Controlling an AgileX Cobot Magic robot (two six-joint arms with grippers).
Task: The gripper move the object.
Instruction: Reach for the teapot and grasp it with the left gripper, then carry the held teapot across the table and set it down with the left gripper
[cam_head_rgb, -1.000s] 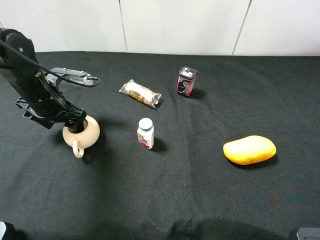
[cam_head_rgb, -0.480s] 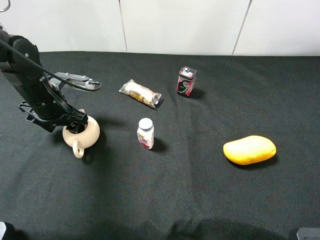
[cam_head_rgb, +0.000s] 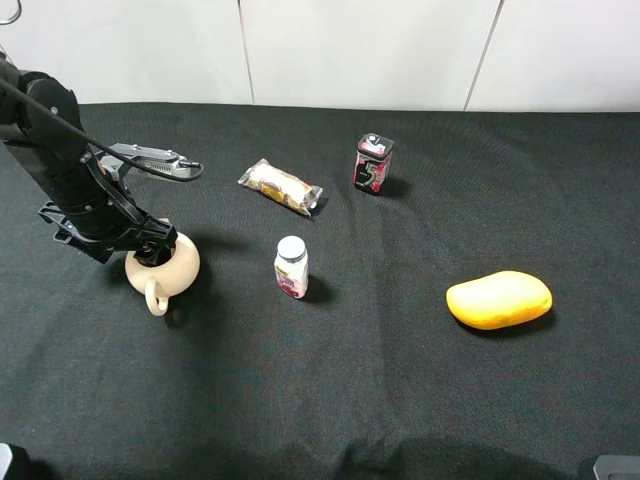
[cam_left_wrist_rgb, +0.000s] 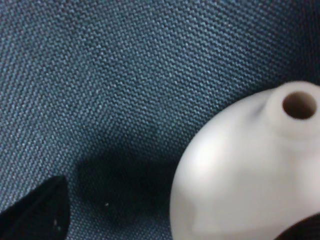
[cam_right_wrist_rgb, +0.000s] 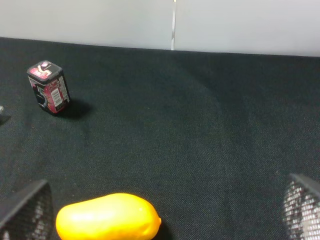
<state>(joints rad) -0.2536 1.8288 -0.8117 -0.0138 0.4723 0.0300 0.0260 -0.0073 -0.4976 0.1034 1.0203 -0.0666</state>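
Observation:
My left gripper's fingertips reach down over the teapot's top rim, beside the pot body (cam_head_rgb: 176, 275), so it is time to close on the teapot now.
The cream-beige teapot (cam_head_rgb: 168, 270) stands on the black cloth at the left, with its loop handle (cam_head_rgb: 156, 298) toward the front. My left gripper (cam_head_rgb: 152, 250) is low over its top rim on the left side. In the left wrist view the teapot body (cam_left_wrist_rgb: 240, 175) and its short spout (cam_left_wrist_rgb: 299, 105) fill the lower right. The left gripper (cam_left_wrist_rgb: 170, 220) is open. One black fingertip (cam_left_wrist_rgb: 37, 210) stands well apart from the pot, and the other shows at the bottom right corner. My right gripper (cam_right_wrist_rgb: 165, 212) is open and empty.
A white-capped bottle (cam_head_rgb: 291, 266) stands right of the teapot. A wrapped snack (cam_head_rgb: 280, 186) and a red-black can (cam_head_rgb: 373, 164) lie farther back. A yellow mango-shaped thing (cam_head_rgb: 499, 299) lies at the right, and it also shows in the right wrist view (cam_right_wrist_rgb: 107, 217).
My left arm has moved slightly down at the teapot. The teapot has stayed in place.

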